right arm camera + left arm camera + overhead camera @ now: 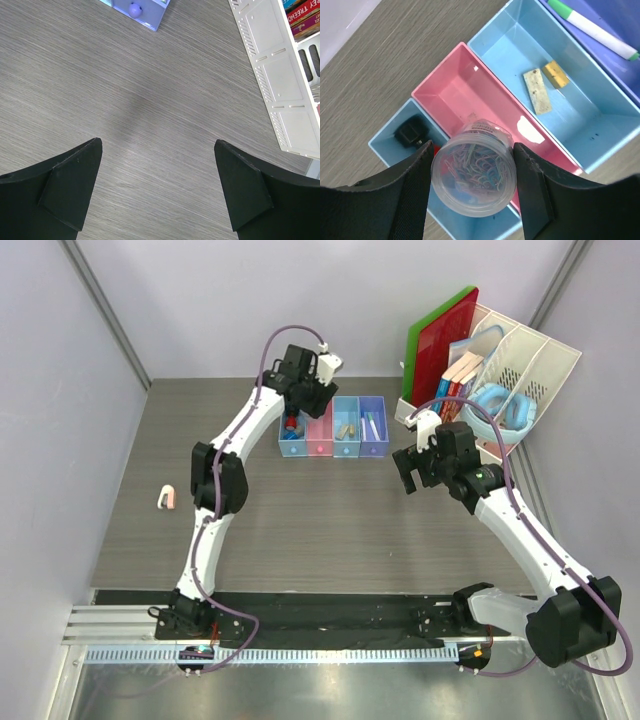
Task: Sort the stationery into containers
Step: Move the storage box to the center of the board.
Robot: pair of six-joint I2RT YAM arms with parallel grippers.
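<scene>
The jar hangs across the edge between the blue tray and the pink tray (480, 105), so it would end there if I opened my left gripper now: I should move the jar about 4 cm to the right and lower it about 6 cm into the pink tray first, then let go.
My left gripper (472, 150) is shut on a clear round jar of coloured paper clips (474, 172) and holds it above the edge between the blue tray (387, 145) and the pink tray (480, 105). The blue tray holds a black item (410, 132) and a red piece (436, 149). The pink tray is bare. The light blue tray (580, 125) holds a whitish eraser (537, 91) and a yellow piece (555, 74). The lavender tray (620, 70) holds a white pen with a green tip (592, 27). My right gripper (157, 144) is open and empty over bare table. A pinkish-white roll (167, 498) lies far left.
The four trays stand in one row (333, 430) at the back middle. A white slotted file rack (530, 360) with books, red and green boards and light-blue headphones (505, 405) stands at the back right; its wall shows in the right wrist view (280, 75).
</scene>
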